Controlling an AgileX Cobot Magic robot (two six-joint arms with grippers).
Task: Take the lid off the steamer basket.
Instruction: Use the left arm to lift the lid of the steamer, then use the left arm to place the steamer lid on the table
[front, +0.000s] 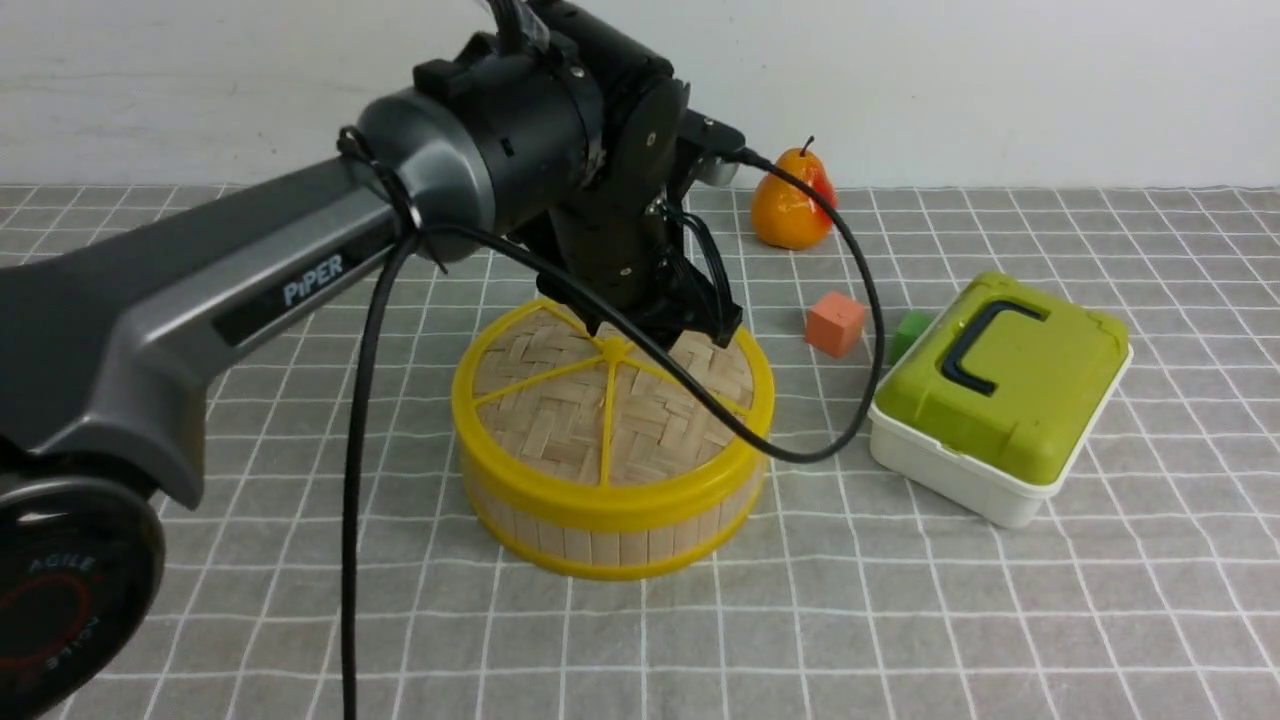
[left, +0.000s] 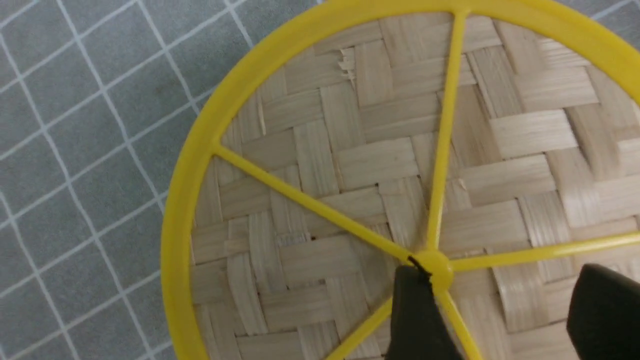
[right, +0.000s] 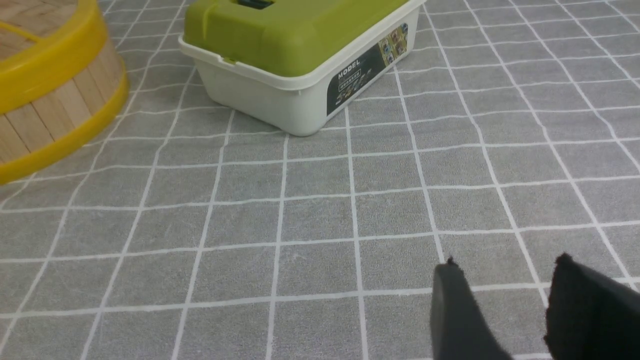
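Note:
To take the lid off the steamer basket (front: 600, 540), my left gripper should next grab the lid by its central yellow hub (front: 613, 349).
The lid (front: 560, 410), a woven pale bamboo disc with a yellow rim and yellow spokes, lies on the steamer basket (front: 600, 540), whose slat wall and yellow bottom ring show below it. My left gripper (front: 665, 335) hangs just over the lid's far side, close to the hub (front: 612, 350). In the left wrist view the gripper (left: 500, 280) is open; one finger (left: 415, 310) sits beside the hub (left: 434, 265), the other finger (left: 605, 310) over the weave. A spoke runs between them. My right gripper (right: 505, 280) is open and empty over bare cloth. It is out of the front view.
A white box with a green top and black handle (front: 1000, 380) stands right of the basket. An orange cube (front: 835, 323), a green cube (front: 910, 330) and a toy pear (front: 792, 205) lie behind. A black cable (front: 860, 330) loops off the left arm. A grey checked cloth (front: 900, 620) covers the table.

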